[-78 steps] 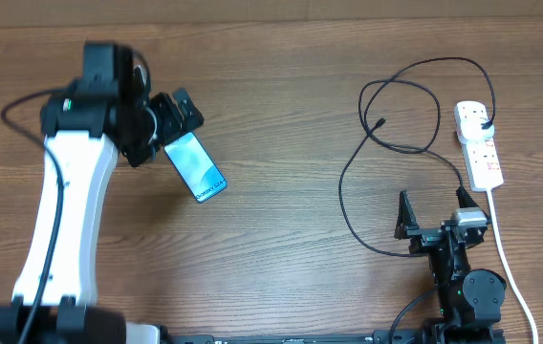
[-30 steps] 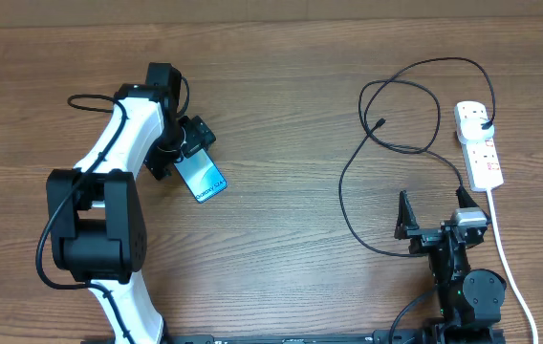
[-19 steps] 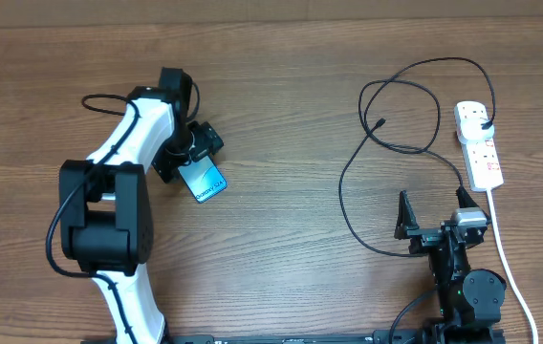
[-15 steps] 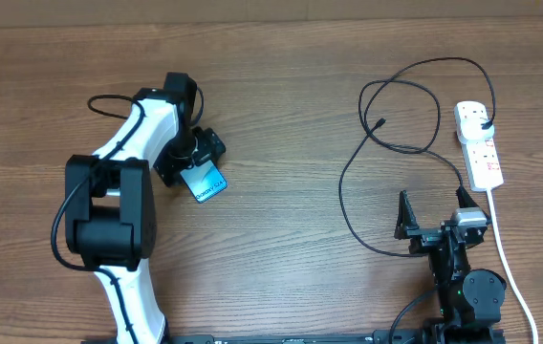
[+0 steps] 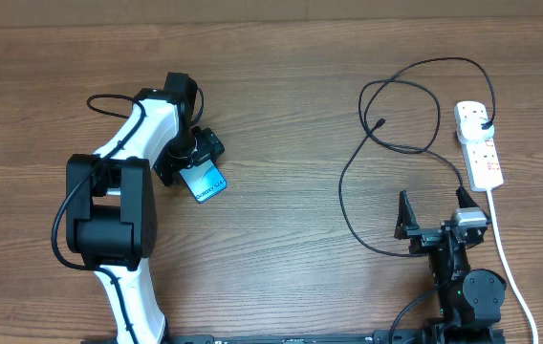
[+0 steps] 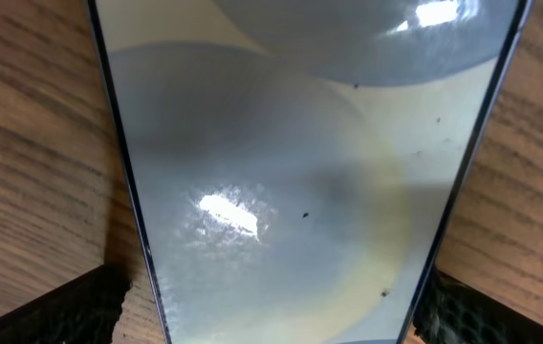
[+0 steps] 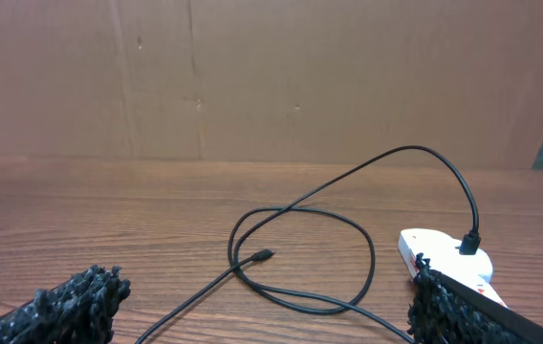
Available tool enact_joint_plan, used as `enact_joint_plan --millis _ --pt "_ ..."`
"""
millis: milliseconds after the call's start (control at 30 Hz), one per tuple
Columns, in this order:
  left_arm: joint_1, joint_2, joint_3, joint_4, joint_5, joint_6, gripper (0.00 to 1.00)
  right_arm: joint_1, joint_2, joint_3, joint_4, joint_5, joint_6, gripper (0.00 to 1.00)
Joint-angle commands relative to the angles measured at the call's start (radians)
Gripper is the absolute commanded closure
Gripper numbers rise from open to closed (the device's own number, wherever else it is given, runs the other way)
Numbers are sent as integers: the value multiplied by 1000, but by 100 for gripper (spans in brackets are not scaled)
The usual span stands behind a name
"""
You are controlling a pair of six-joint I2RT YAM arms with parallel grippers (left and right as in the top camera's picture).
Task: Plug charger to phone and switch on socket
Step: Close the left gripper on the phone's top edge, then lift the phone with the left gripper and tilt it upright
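My left gripper will hand the phone over to my right gripper for charging, so it will grab the phone (image 5: 207, 182) (image 6: 291, 182) across its two long edges and leave its end free.
The phone (image 5: 207, 182) lies on the table at the left, and only its cyan lower end shows past my left gripper (image 5: 191, 155). In the left wrist view the phone's glossy screen (image 6: 291, 172) fills the frame. My left gripper (image 6: 276, 311) is open, with one finger outside each long edge. A thin strip of wood shows by the left finger. The charger (image 5: 398, 103) lies in loops at the right. Its connector tip (image 5: 380, 123) lies free and also shows in the right wrist view (image 7: 264, 255). Its plug head (image 5: 483, 123) sits in the socket (image 5: 483, 153). My right gripper (image 5: 434, 218) is open and empty.
The socket's thick white cord (image 5: 507, 263) runs down the right side past the right arm's base (image 5: 470, 291). The left arm (image 5: 119, 191) stretches from the front edge up to the phone. A brown cardboard wall (image 7: 271, 76) stands behind the table.
Over the last second my left gripper has come down further over the phone and covers more of it. In the last half second it has hardly moved. The right arm is still.
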Motion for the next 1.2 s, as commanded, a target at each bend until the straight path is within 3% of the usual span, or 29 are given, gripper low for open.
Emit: enact_joint_plan --millis 0,167,667,867,1167 --pt "-2 27 -8 27 -6 10 0 -3 -5 -11 3 -2 -2 0" --pt "-4 27 -13 43 19 6 12 -3 -5 -11 3 -2 -2 0" --pt "-29 27 -13 56 31 21 23 -3 -5 -11 3 -2 -2 0" --pt "-82 27 -13 74 67 146 23 -3 -5 -11 3 -2 -2 0" --pt "-127 27 -12 59 73 111 23 -3 -5 -11 3 -2 -2 0"
